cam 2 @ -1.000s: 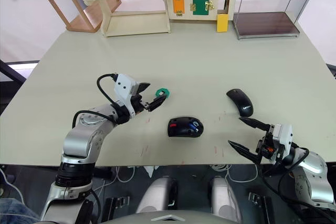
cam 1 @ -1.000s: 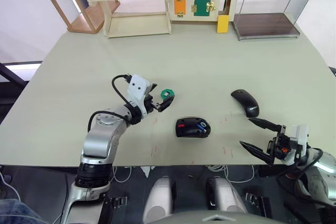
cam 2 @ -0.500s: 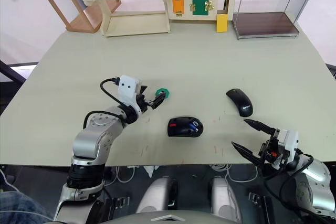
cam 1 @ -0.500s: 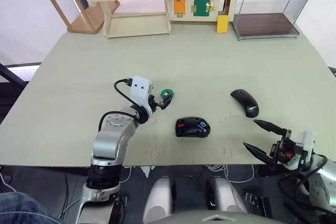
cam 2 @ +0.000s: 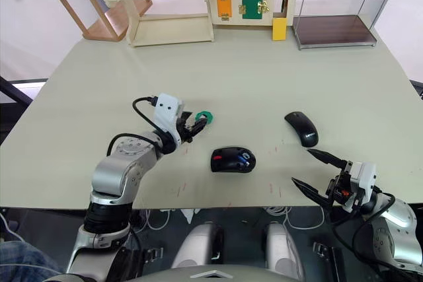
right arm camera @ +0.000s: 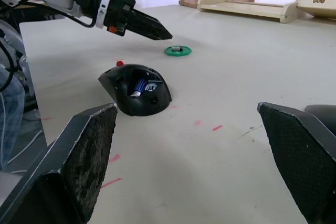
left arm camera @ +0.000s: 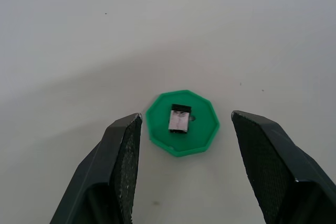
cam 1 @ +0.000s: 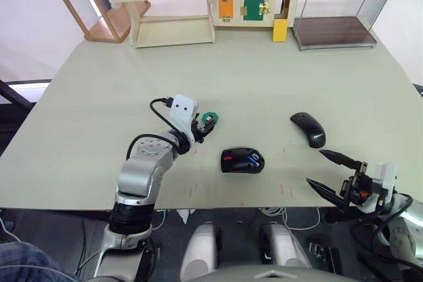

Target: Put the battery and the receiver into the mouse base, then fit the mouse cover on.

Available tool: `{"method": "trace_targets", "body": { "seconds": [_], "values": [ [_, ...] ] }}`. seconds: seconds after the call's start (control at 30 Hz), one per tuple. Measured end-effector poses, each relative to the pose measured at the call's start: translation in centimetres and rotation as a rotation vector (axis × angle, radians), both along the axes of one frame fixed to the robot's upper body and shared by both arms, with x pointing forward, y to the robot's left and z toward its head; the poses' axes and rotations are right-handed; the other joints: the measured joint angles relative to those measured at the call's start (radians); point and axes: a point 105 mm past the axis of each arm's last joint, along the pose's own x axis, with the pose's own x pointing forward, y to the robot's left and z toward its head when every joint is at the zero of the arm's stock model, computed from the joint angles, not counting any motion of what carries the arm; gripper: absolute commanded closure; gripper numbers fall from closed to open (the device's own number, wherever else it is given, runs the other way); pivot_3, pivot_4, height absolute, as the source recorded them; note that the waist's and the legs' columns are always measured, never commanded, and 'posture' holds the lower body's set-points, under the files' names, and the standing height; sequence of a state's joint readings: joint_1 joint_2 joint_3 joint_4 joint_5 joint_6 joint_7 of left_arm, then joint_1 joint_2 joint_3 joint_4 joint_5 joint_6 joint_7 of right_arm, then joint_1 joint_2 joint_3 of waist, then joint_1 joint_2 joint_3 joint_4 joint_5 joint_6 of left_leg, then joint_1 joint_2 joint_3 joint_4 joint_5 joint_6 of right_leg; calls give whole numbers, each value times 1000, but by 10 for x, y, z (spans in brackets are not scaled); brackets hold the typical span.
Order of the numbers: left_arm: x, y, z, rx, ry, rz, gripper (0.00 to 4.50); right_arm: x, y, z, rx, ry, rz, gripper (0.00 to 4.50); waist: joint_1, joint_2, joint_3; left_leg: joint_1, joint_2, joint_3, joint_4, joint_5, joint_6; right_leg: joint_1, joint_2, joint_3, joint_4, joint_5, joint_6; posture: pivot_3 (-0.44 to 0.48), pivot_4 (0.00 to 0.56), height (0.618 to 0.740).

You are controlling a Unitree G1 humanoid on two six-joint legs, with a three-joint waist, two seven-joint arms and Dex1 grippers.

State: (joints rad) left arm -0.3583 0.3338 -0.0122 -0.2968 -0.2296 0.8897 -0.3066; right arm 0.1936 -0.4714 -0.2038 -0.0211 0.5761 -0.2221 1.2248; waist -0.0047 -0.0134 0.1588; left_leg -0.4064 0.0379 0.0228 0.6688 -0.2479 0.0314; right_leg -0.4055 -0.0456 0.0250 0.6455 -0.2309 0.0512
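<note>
My left gripper picks up the receiver by its metal plug (left arm camera: 178, 121) next, so the receiver's black cap (left arm camera: 181, 108) stays free for my right gripper to take.
The black mouse base (cam 1: 242, 160) lies at the table's front centre, its red-marked hollows facing up. The blue battery (cam 1: 252, 159) sits inside it. The tiny dark receiver (left arm camera: 179, 118) rests on a round green disc (left arm camera: 182, 124) to the left of the base. My left gripper (cam 1: 207, 125) is open just short of the disc, with a finger (left arm camera: 123, 150) on either side of it in the left wrist view. The glossy mouse cover (cam 1: 308, 129) lies to the right. My right gripper (cam 1: 334, 173) hangs open at the table's front right edge, holding nothing.
Along the table's far edge stand a wooden shelf (cam 1: 168, 8), a latch board (cam 1: 254, 3) and a metal rack (cam 1: 340, 8). A tipped wooden stool (cam 1: 99, 4) is at the back left. Small red marks dot the table near the base.
My left gripper has moved closer to the green disc and the receiver. The right gripper has drifted slightly to the right near the table edge and stays open.
</note>
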Motion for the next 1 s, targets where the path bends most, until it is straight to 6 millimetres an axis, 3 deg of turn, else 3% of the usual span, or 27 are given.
{"method": "trace_targets", "body": {
  "seconds": [0.03, 0.1, 0.53, 1.0],
  "values": [
    [0, 0, 0, -1, 0, 0, 2358, 0, 0, 0, 0, 0, 1, 0, 0, 0, 0, 0, 0, 0, 0, 0, 0, 0, 0, 0, 0, 0, 0, 0, 150, 740],
    [0, 0, -1, -1, 9, -3, 3294, 0, 0, 0, 0, 0, 2, 0, 0, 0, 0, 0, 0, 0, 0, 0, 0, 0, 0, 0, 0, 0, 0, 0, 150, 740],
    [3, -2, 3, 12, 0, -2, 3294, -3, 1, 0, -1, 2, 6, 0, 0, 0, 0, 0, 0, 0, 0, 0, 0, 0, 0, 0, 0, 0, 0, 0, 150, 740],
    [8, -4, -6, 21, 42, -22, 3294, -4, 2, 0, -2, 2, 6, 0, 1, 0, 0, 0, 0, 0, 0, 0, 0, 0, 0, 0, 0, 0, 0, 0, 150, 740]
  ]
}}
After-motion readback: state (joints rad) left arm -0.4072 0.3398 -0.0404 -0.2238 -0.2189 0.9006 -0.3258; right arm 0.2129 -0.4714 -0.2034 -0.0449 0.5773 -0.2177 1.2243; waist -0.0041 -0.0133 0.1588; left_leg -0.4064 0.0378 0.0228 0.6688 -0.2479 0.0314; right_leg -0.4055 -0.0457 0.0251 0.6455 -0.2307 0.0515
